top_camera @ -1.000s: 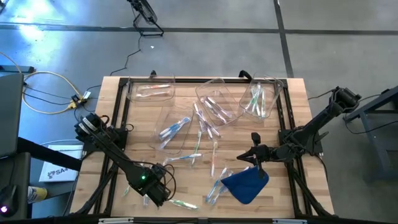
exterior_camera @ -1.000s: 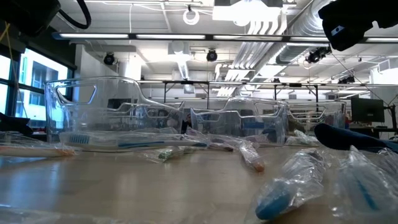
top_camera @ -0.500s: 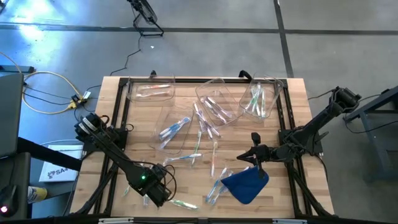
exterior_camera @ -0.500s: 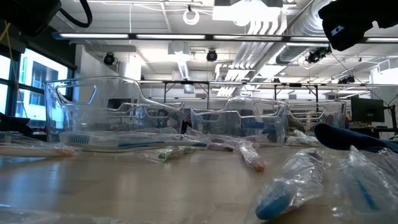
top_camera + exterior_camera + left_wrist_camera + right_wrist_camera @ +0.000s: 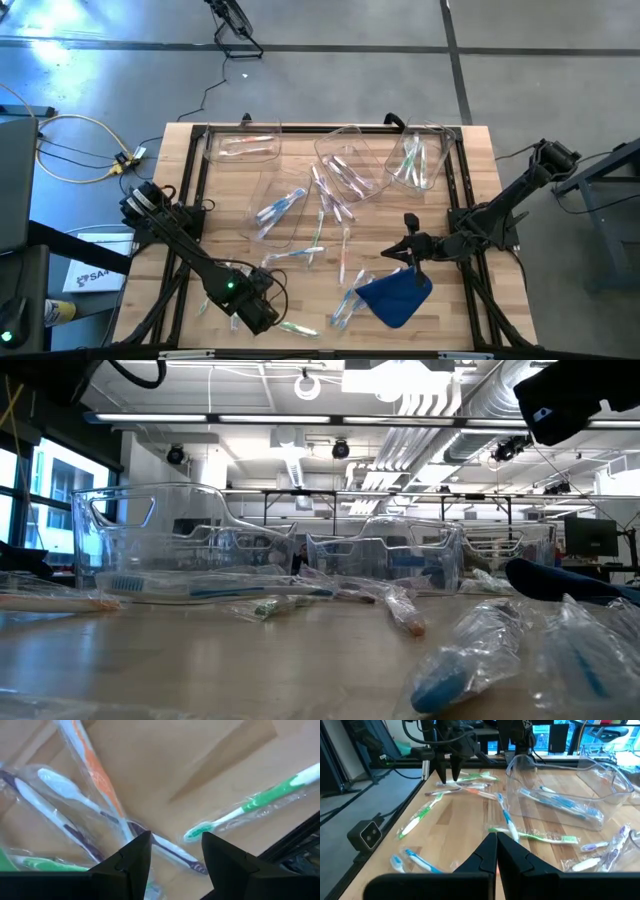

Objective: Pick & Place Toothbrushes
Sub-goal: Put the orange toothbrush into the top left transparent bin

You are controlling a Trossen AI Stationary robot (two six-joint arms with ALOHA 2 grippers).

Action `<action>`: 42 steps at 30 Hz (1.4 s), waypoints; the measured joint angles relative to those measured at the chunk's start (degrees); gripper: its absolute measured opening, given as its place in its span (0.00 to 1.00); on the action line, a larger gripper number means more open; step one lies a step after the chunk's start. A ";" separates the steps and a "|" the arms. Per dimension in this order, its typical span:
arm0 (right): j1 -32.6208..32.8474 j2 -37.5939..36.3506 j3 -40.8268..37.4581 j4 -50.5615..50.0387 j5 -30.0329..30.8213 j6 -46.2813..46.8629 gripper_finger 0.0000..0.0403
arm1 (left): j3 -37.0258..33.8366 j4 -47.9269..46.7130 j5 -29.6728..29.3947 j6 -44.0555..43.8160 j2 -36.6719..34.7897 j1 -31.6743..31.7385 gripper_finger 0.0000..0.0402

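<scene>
It isn't time to close my left gripper yet: its fingers are on either side of a purple-and-white handle, so it should first lower about 4 cm and move about 4 cm across toward the orange toothbrush outside them.
Several wrapped toothbrushes lie loose on the wooden table, some in mid-table and a small heap at the near left. My left gripper hovers open over that heap, pointing steeply down; a purple-and-white toothbrush runs under the gap between its fingers. A green one and an orange one lie beside it. In the right wrist view the left gripper stands just above the brushes. My right gripper waits shut above the table's right part, holding nothing.
Clear plastic bins stand across the far half, some with toothbrushes in them: at the far left, at the far middle, at the far right, and one nearer the centre. A blue cloth lies at the near right.
My left gripper has tipped a little at the wrist while staying over the same heap, still open. The toothbrushes have not moved.
</scene>
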 joint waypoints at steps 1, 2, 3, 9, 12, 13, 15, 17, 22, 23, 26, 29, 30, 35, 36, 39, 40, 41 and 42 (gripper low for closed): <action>0.00 0.00 -0.01 -0.23 0.05 0.47 0.01 | 0.00 -0.32 -0.27 0.02 0.00 0.02 0.42; 0.02 0.00 0.01 -0.45 0.28 0.77 0.01 | 0.00 -0.92 -0.42 -0.03 0.00 0.02 0.42; 0.00 0.00 -0.01 -0.53 0.53 0.88 0.01 | 0.00 -1.74 -0.45 -0.10 0.00 0.02 0.42; 0.00 0.00 0.01 -0.55 1.46 0.95 0.01 | 0.00 -5.71 -0.43 -1.69 0.00 0.02 0.42; 0.00 0.00 -0.01 -0.55 1.46 0.95 0.01 | 0.00 -4.78 -0.42 0.07 0.00 0.02 0.42; 0.00 0.00 -0.01 -0.55 1.46 0.95 0.01 | -0.01 -4.88 -0.41 0.08 0.00 0.02 0.42; 0.00 0.00 -0.01 -0.55 1.46 0.95 0.01 | -0.73 -4.11 -0.43 0.05 -0.04 0.02 0.42; 0.00 0.00 0.01 -0.55 1.46 0.95 0.01 | -2.53 -2.39 -0.41 0.03 -0.04 0.02 0.42; 0.01 0.00 -0.01 -0.55 1.46 0.95 0.01 | -6.60 2.71 0.01 -0.01 -0.02 0.02 0.42; 0.00 0.00 0.01 -0.55 1.46 0.95 0.01 | -6.83 2.72 0.03 -0.15 -0.02 0.02 0.42; 0.00 0.00 0.01 -0.55 1.46 0.95 0.01 | -7.03 1.91 0.01 -1.47 -0.02 0.02 0.42; 0.00 0.00 0.01 -0.55 1.49 0.95 0.01 | -7.08 1.19 0.01 -1.57 -0.02 0.02 0.42; 0.00 0.00 -0.01 -0.55 1.49 0.95 0.01 | -7.08 1.13 0.01 -1.65 -0.02 0.02 0.42; 0.00 0.00 0.00 -0.55 1.49 0.95 0.01 | -7.09 -0.26 0.01 -1.69 -0.02 0.02 0.42; 0.00 0.00 -0.01 -0.55 1.49 0.95 0.01 | -7.08 -0.50 0.01 -1.69 -0.02 0.02 0.42; 0.00 0.00 0.00 -0.55 1.49 0.95 0.01 | -7.09 -1.18 0.01 -1.71 -0.02 0.02 0.42; 0.00 0.00 -0.01 -0.55 1.49 0.95 0.01 | -7.10 -1.29 -0.01 -1.74 -0.02 0.02 0.42; 0.00 0.00 0.00 -0.55 1.49 0.95 0.01 | -7.10 -1.30 -0.01 -1.74 -0.02 0.02 0.42; 0.00 0.00 0.00 -0.55 1.49 0.95 0.01 | -7.10 -1.28 -0.01 -1.74 -0.02 0.02 0.42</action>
